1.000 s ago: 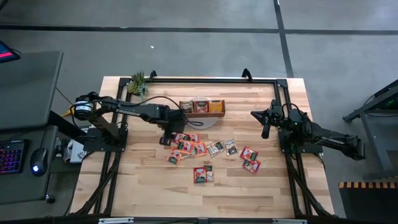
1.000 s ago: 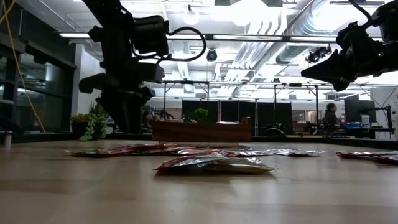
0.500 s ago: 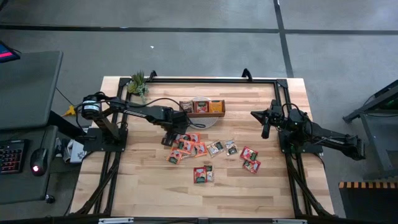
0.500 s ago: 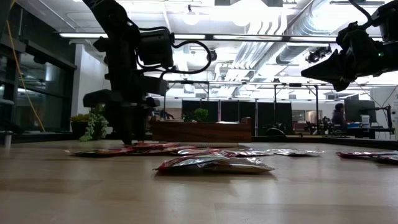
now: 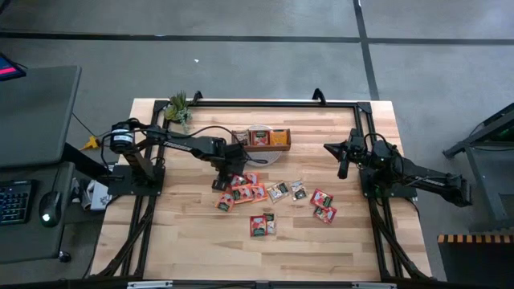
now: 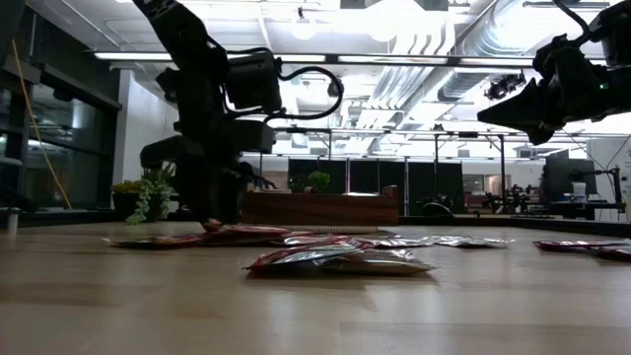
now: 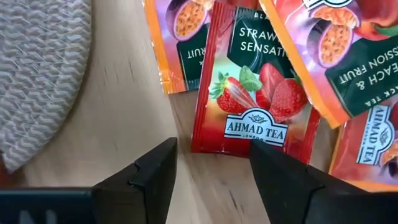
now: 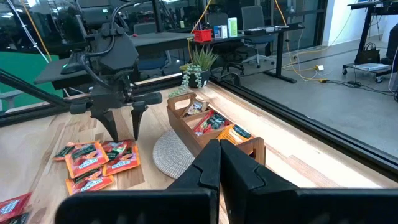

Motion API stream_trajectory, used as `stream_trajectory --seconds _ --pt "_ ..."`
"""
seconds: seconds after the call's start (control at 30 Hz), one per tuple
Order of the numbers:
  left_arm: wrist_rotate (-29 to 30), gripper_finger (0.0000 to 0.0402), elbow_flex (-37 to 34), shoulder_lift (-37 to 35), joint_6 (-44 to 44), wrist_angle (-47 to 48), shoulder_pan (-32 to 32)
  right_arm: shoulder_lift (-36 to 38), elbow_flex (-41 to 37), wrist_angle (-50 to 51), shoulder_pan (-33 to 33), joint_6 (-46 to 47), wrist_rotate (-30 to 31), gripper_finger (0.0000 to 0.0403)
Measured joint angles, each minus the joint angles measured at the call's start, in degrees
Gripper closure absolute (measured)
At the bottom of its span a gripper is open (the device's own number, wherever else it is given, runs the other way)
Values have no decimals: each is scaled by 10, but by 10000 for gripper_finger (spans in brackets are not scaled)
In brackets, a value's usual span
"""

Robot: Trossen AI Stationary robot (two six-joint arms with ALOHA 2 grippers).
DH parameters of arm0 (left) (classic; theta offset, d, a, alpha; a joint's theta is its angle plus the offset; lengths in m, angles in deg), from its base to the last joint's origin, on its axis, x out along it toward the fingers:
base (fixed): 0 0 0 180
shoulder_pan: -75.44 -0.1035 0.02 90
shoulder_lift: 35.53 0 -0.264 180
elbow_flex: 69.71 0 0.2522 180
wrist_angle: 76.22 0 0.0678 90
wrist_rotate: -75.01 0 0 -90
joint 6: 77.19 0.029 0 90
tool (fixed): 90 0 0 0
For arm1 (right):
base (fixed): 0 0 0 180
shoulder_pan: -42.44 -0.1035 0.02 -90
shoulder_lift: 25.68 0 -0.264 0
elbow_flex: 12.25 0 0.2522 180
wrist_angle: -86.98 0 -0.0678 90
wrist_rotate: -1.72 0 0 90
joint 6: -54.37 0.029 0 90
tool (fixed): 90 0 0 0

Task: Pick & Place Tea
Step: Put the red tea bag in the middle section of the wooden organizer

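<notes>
Next, my left gripper grabs the strawberry sachet by its edge [image 7: 249, 152] beside the AHMAD TEA label, to pick the sachet for the tray.
Several tea sachets [image 5: 245, 189] lie flat on the wooden table, mostly red and orange, with a few grey ones [image 5: 279, 191]. My left gripper [image 5: 223, 178] is open and points steeply down at the cluster's left end. In the left wrist view its fingers [image 7: 152, 177] stand on either side of bare wood, right at the near edge of a red strawberry sachet [image 7: 252, 106]. In the low view the left gripper's fingertips [image 6: 212, 219] are down almost at sachet level. My right gripper [image 5: 343, 164] waits shut and level above the table's right side.
A brown wooden tray [image 5: 261, 138] holding some sachets stands on a round grey woven mat [image 7: 37, 74] just beyond the cluster. A small plant [image 5: 178, 108] sits at the far left corner. More sachets lie apart at the right [image 5: 322, 198] and nearer [image 5: 261, 225].
My left gripper has come down onto the left end of the sachet cluster, moving slightly toward the table's right and tipping more steeply downward. Its fingers have stayed open. The sachets at the gripper have moved slightly.
</notes>
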Motion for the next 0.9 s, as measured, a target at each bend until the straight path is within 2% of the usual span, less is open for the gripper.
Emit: stream_trajectory --seconds 0.13,0.27,0.6,0.9 --pt "-7 220 0 15 -22 -12 0 0 0 0 0 0 0 402" --pt "-12 254 0 16 -36 -14 0 0 0 0 0 0 0 402" --pt "-20 391 -1 18 -101 -16 1 0 0 0 0 0 0 402" --pt "21 400 -5 -13 -161 -1 3 0 0 0 0 0 0 402"
